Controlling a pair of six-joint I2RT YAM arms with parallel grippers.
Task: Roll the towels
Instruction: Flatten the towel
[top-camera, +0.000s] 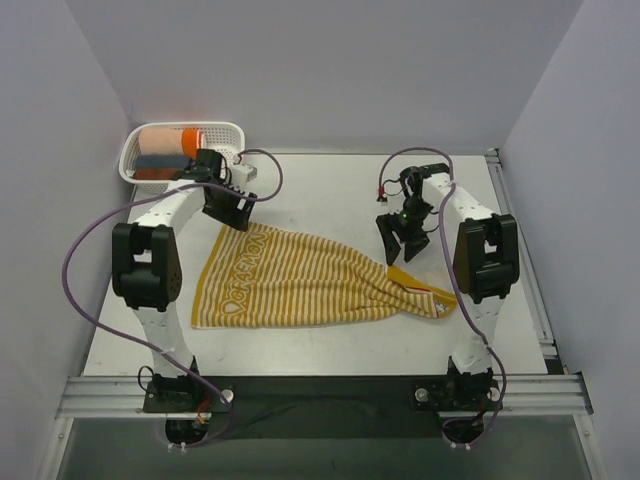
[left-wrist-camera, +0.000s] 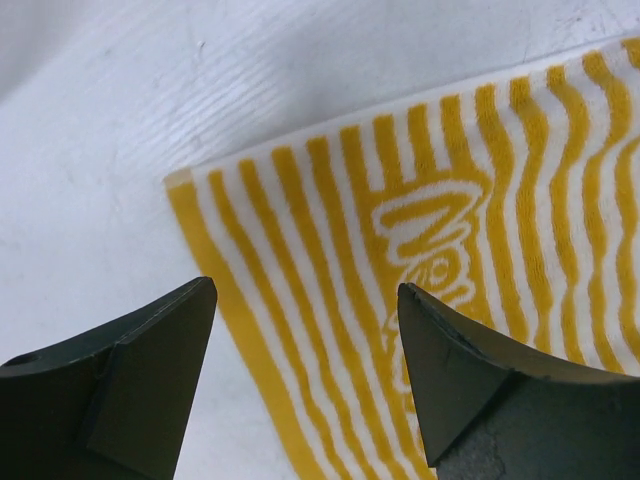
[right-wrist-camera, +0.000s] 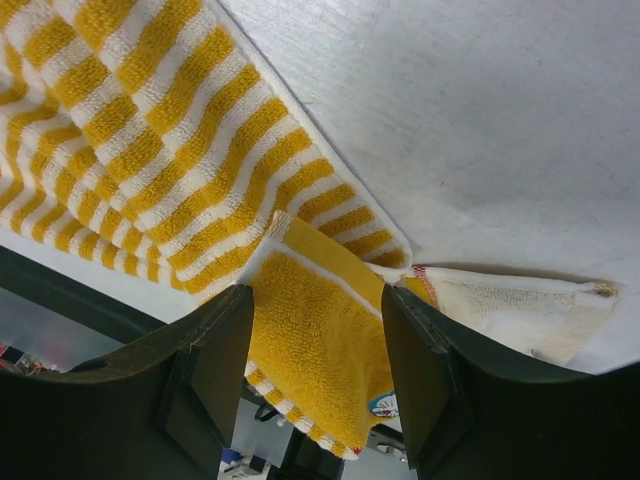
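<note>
The left gripper will next take hold of the striped towel (top-camera: 290, 280) by its far corner (top-camera: 229, 229), opposite the mustard end, to spread the towel flat for rolling.
The yellow-and-white striped towel (top-camera: 290, 280) lies spread on the table, wide at its left end and bunched to a narrow point at the right. White lettering runs along its left band. My left gripper (top-camera: 236, 220) is open just above the towel's far left corner (left-wrist-camera: 300, 230), with its jaws either side of the striped edge. My right gripper (top-camera: 402, 252) is open over the bunched right end. In the right wrist view the folded mustard end band (right-wrist-camera: 315, 340) shows between the jaws, and a small cartoon figure (right-wrist-camera: 383, 404) sits at its lower edge.
A white basket (top-camera: 135, 152) stands at the far left corner. It holds a peach-and-orange roll (top-camera: 170, 138), a grey-blue roll (top-camera: 160, 160) and a reddish-brown roll (top-camera: 150, 174). Purple cables loop around both arms. A metal rail (top-camera: 320, 392) runs along the near edge.
</note>
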